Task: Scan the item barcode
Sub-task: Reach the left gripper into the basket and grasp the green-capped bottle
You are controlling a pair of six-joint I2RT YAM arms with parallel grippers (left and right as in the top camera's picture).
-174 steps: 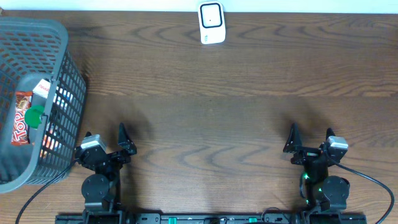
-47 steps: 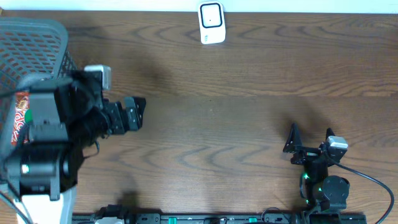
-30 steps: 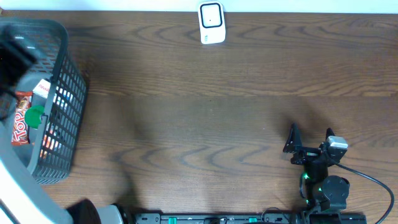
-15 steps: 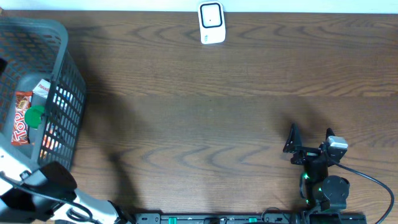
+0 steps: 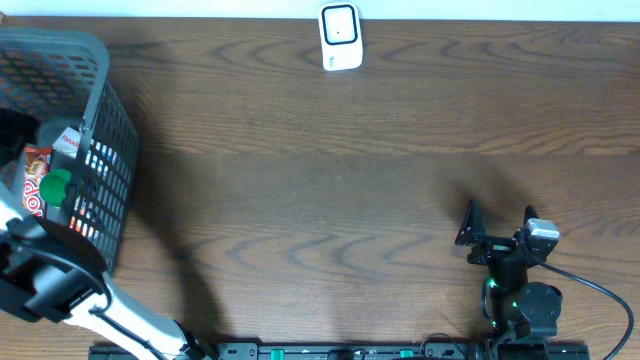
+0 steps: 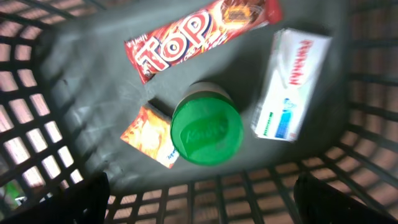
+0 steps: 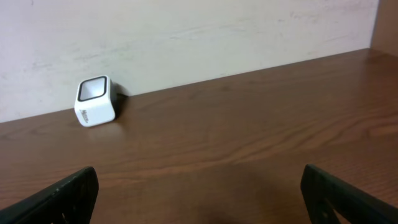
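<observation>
I need to set the jar upright by the barcode scanner [image 5: 340, 38] next, so I should grab it from above with my left gripper around its green lid end [image 5: 55, 187], which leaves its base free.
Several items lie in the grey mesh basket [image 5: 112, 120]: a red "Top" candy bar [image 6: 199, 34], a jar with a green lid [image 6: 207, 132], a white box [image 6: 292, 84] and a small orange packet [image 6: 149, 135]. My left gripper [image 6: 205, 199] hangs open above them, looking straight down, its dark fingers at the lower corners of the left wrist view and nothing between them. The white barcode scanner [image 5: 340, 38] stands at the table's far edge by the wall. My right gripper [image 5: 497, 222] rests open at the front right, facing the scanner [image 7: 94, 101].
The left arm [image 5: 50, 285] covers the basket's front corner in the overhead view. The basket's walls [image 6: 373, 124] rise round the items on all sides. Brown wooden table [image 5: 330, 200] stretches between basket, scanner and right arm.
The left arm has swung over the basket and now crosses its front corner, with the wrist looking down inside. The right arm has not moved.
</observation>
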